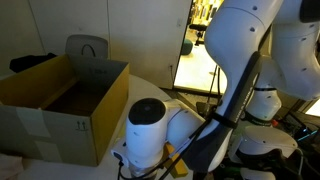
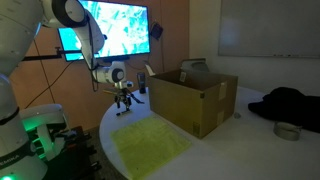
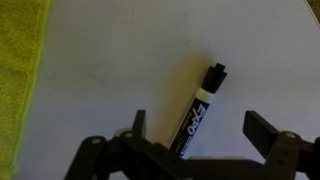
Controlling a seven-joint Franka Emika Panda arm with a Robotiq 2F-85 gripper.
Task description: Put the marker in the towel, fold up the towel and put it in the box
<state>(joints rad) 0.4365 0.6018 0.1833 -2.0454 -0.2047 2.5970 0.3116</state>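
Observation:
My gripper moves lower, before it closes on the marker. Its fingers are above the marker's sides in the wrist view, so it is too early to close.
In the wrist view the marker (image 3: 208, 84), black with a white "EXPO" label, lies on the white table, cap end away from me. My gripper (image 3: 200, 128) is open, one finger on each side of the marker, which lies nearer the left finger and touches neither. The yellow-green towel (image 3: 20, 50) lies flat at the left edge. In an exterior view the gripper (image 2: 124, 101) hangs just over the table beyond the flat towel (image 2: 152, 146) and beside the open brown cardboard box (image 2: 192, 102). The box (image 1: 62, 100) also shows in both exterior views.
A grey chair back (image 1: 87, 47) stands behind the box. A black cloth (image 2: 291, 103) and a small round grey thing (image 2: 287, 131) lie on the table past the box. A lit screen (image 2: 115, 28) hangs behind the arm. The table's rounded edge runs near the towel.

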